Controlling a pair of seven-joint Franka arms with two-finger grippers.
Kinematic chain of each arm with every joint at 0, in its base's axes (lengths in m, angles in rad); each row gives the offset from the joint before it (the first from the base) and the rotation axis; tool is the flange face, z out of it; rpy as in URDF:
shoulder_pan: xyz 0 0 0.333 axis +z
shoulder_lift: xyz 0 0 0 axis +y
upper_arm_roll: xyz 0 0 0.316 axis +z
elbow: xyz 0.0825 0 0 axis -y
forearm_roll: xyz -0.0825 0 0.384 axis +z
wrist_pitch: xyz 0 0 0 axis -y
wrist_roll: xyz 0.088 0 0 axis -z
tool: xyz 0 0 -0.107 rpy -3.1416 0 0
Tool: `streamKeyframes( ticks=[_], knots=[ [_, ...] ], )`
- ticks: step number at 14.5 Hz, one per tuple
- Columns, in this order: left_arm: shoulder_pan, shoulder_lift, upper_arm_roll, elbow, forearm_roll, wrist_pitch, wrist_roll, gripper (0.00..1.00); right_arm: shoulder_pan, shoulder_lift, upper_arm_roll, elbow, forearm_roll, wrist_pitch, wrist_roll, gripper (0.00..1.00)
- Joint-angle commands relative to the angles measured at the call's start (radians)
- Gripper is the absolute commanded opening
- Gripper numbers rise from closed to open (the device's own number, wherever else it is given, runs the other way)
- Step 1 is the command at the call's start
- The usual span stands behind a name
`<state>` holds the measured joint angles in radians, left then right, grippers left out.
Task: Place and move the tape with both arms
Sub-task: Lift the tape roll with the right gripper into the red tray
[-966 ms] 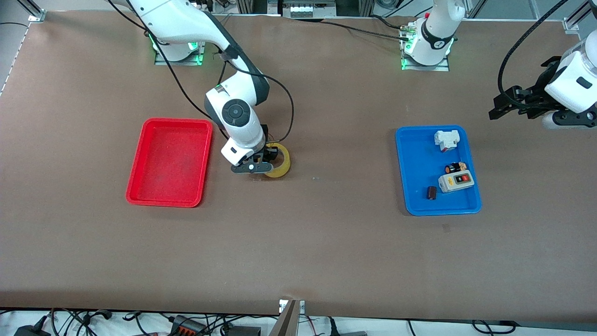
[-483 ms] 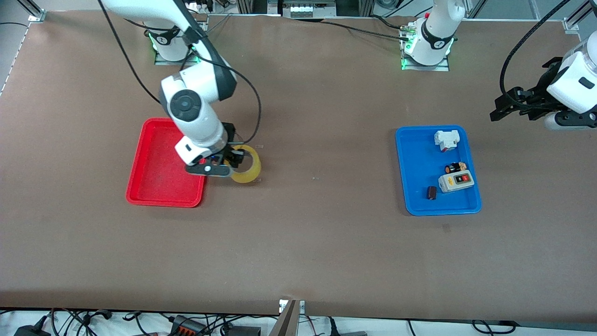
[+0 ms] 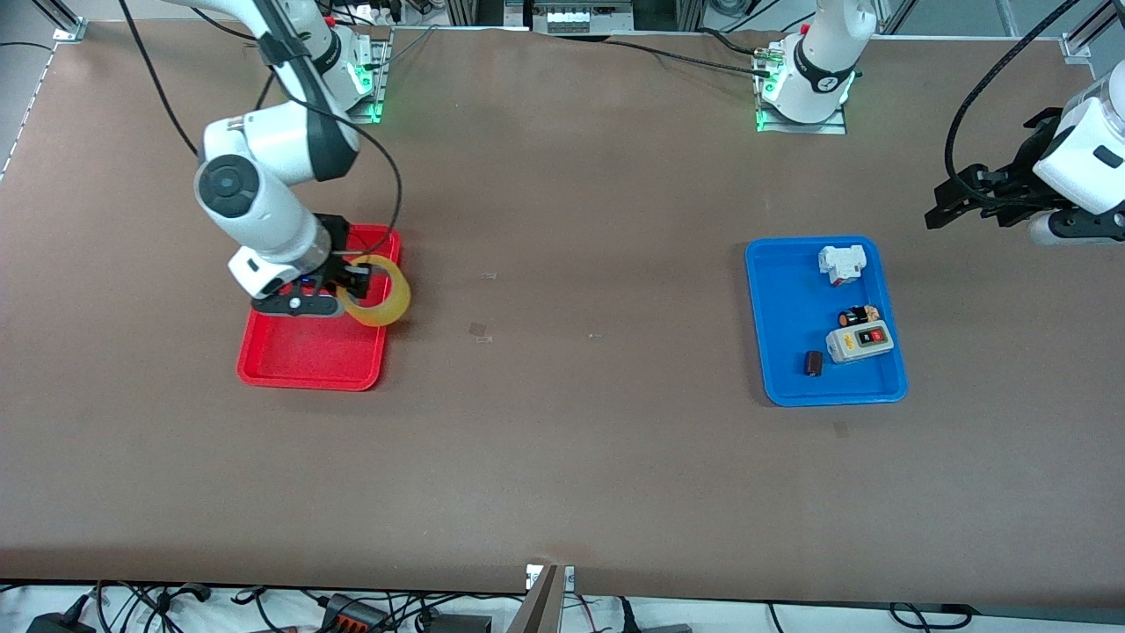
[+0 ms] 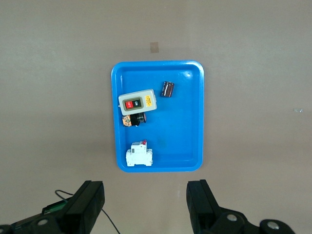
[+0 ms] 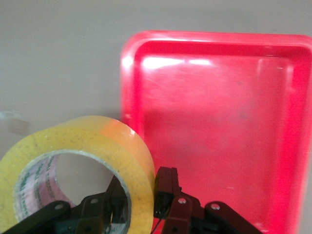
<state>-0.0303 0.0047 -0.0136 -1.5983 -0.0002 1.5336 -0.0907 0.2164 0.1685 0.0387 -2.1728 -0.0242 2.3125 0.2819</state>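
Note:
The tape (image 3: 396,304) hangs over the red tray's rim and would tip if released now, so my right gripper first moves it farther in, then opens.
My right gripper (image 3: 352,283) is shut on the wall of the yellowish tape roll (image 3: 380,292) and holds it in the air over the edge of the red tray (image 3: 308,365) that faces the left arm's end. In the right wrist view the tape (image 5: 92,151) is held flat, hole up, with one finger inside the ring and one outside, and the red tray (image 5: 219,112) lies below. My left gripper (image 3: 945,207) is open and empty, up in the air past the blue tray (image 3: 795,387) at the left arm's end; it waits there. Its fingers (image 4: 87,204) frame bare table.
The blue tray (image 4: 192,122) holds a white-grey switch box with red button (image 3: 860,342), a white breaker (image 3: 841,263), a small dark cylinder (image 3: 813,362) and a small black-orange part (image 3: 859,315). Small tape scraps (image 3: 479,330) lie on the table beside the red tray.
My right arm has carried the tape from the table's middle toward the right arm's end, to over the red tray's edge. The left arm has barely moved.

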Motion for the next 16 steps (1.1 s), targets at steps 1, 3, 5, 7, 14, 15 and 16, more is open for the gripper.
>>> streamKeyframes(
  ticks=[1, 3, 5, 7, 14, 15, 16],
  knots=[
    [0.006, -0.020, -0.003, -0.020, 0.003, 0.014, 0.012, 1.00, -0.075, -0.050, 0.015, -0.064, -0.002, 0.002, -0.090, 0.05],
    [0.007, -0.020, -0.003, -0.020, 0.003, 0.011, 0.012, 1.00, -0.133, -0.029, 0.017, -0.070, -0.002, 0.002, -0.147, 0.05],
    [0.007, -0.020, -0.003, -0.020, 0.003, 0.013, 0.012, 1.00, -0.189, -0.003, 0.017, -0.082, -0.002, 0.018, -0.211, 0.05],
    [0.009, -0.020, -0.002, -0.020, 0.003, 0.011, 0.012, 1.00, -0.224, 0.029, 0.017, -0.085, -0.002, 0.047, -0.253, 0.05],
    [0.013, -0.020, -0.003, -0.020, 0.003, 0.013, 0.012, 1.00, -0.229, 0.135, 0.017, -0.113, -0.002, 0.189, -0.268, 0.08],
    [0.013, -0.020, -0.003, -0.020, 0.003, 0.013, 0.012, 1.00, -0.230, 0.138, 0.017, -0.113, -0.002, 0.195, -0.276, 0.09],
    [0.013, -0.020, -0.003, -0.020, 0.003, 0.013, 0.012, 1.00, -0.233, 0.140, 0.017, -0.114, -0.002, 0.194, -0.280, 0.11]
  ],
)
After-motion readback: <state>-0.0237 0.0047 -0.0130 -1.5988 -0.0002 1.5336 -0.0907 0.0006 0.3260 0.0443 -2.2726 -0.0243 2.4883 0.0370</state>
